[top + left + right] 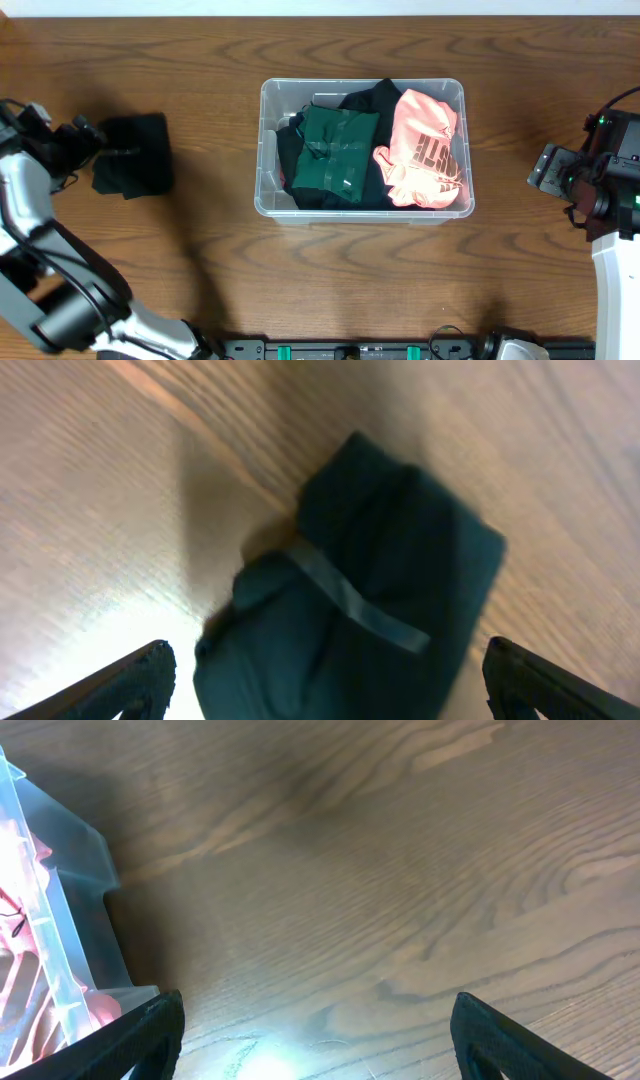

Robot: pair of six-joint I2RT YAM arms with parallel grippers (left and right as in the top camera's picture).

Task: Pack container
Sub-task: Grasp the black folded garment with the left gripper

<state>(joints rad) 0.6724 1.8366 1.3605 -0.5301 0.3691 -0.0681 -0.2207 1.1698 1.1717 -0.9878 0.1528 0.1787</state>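
The dark folded garment should be grabbed by its taped middle (127,152) with my left gripper. Its ends then stay free to settle in the container (267,150).
The clear plastic container (267,150) stands mid-table and holds a folded green garment (338,148), a pink garment (425,150) and black cloth (372,98). A dark folded garment (135,152) lies on the table at the left; in the left wrist view it (360,600) fills the space between the fingers. My left gripper (325,680) is open, its fingers either side of that garment. My right gripper (320,1040) is open and empty over bare wood, right of the container's corner (70,920).
The wooden table (200,260) runs under everything. A black rail with green clips (350,350) lies along the front edge. The right arm's body (610,190) stands at the far right.
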